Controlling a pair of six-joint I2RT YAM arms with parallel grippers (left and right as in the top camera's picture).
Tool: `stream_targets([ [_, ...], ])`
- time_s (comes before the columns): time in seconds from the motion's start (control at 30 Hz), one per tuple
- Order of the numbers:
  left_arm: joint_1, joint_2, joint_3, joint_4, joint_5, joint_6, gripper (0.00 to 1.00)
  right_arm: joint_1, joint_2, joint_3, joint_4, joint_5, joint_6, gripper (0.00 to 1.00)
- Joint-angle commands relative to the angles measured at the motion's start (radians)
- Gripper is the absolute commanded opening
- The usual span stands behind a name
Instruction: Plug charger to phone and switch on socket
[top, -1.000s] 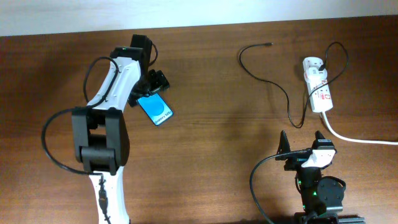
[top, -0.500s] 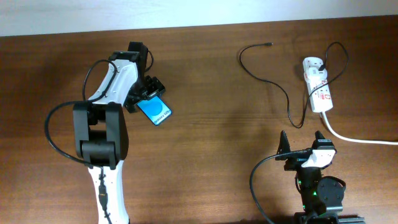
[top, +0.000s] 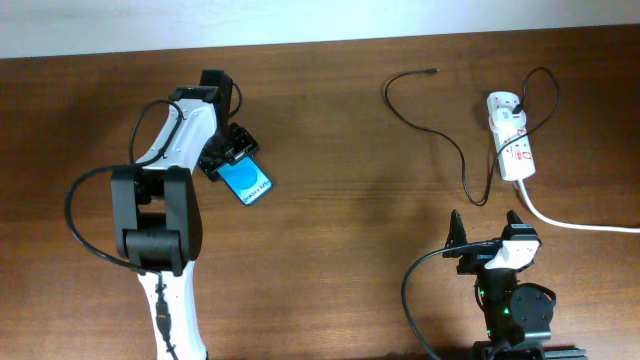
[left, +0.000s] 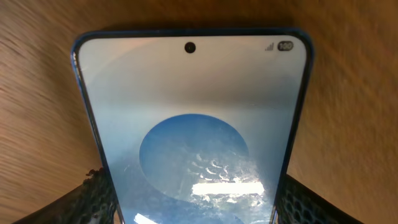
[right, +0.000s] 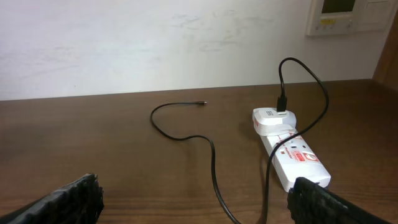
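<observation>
The phone needs to be regripped by my left gripper for plugging, so my right gripper will reach the phone and grab the phone's loose end (top: 257, 192) across its screen and back.
The phone (top: 249, 181), blue screen with a darker oval, sits at the left of the table, held at its far end by my left gripper (top: 226, 155). In the left wrist view the phone (left: 193, 130) fills the frame between the two fingers, which press on its sides. The charger cable (top: 440, 140) lies curved at the right, its free tip (top: 432, 71) pointing right; its other end is plugged into the white socket strip (top: 510, 140). My right gripper (top: 486, 238) is open and empty near the front edge, with the cable (right: 211, 155) and socket (right: 292, 155) ahead of it.
The socket's thick white cord (top: 575, 222) runs off the right edge. A pale wall borders the table's far edge (top: 320, 20). Bare brown wood lies between the phone and the cable.
My left gripper has come down and closed on the phone, which shifted a little. The right arm has not moved.
</observation>
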Motion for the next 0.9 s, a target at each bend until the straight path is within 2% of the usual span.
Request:
stream_targets([
  [0.0, -0.013, 0.035, 0.025, -0.064, 0.185, 0.066, 0.61, -0.006, -0.007, -0.005, -0.006, -0.002, -0.006, 0.98],
  [0.2, -0.013, 0.027, 0.119, -0.196, 0.32, 0.181, 0.64, -0.006, -0.007, -0.005, -0.006, -0.002, -0.006, 0.98],
  [0.3, -0.014, 0.024, 0.153, -0.221, 0.351, 0.193, 0.64, -0.006, -0.007, -0.005, -0.006, -0.002, -0.006, 0.98],
  [0.4, -0.014, 0.018, 0.154, -0.225, 0.428, 0.22, 0.63, -0.006, -0.007, -0.005, 0.008, -0.165, 0.008, 0.98],
  [0.43, -0.014, 0.018, 0.154, -0.233, 0.461, 0.225, 0.64, -0.006, -0.007, -0.005, 0.023, -0.296, 0.169, 0.98],
  [0.5, -0.014, 0.018, 0.154, -0.246, 0.527, 0.255, 0.64, -0.006, -0.007, -0.005, 0.025, -0.504, 0.654, 0.98],
  [0.53, -0.014, 0.018, 0.154, -0.25, 0.576, 0.275, 0.64, -0.006, -0.007, -0.005, 0.025, -0.672, 0.926, 0.99],
  [0.57, -0.014, 0.018, 0.154, -0.255, 0.597, 0.28, 0.64, -0.006, -0.007, -0.005, 0.025, -0.707, 1.013, 0.98],
  [0.67, -0.014, 0.018, 0.154, -0.264, 0.679, 0.296, 0.64, -0.007, -0.007, -0.005, 0.046, -0.644, 1.012, 0.98],
  [0.8, -0.014, 0.018, 0.154, -0.265, 0.753, 0.306, 0.64, -0.006, 0.009, -0.005, 0.025, -0.63, 0.865, 0.99],
  [0.87, -0.014, 0.018, 0.154, -0.265, 0.77, 0.31, 0.63, -0.006, 0.053, -0.002, 0.024, -0.618, 0.854, 0.99],
])
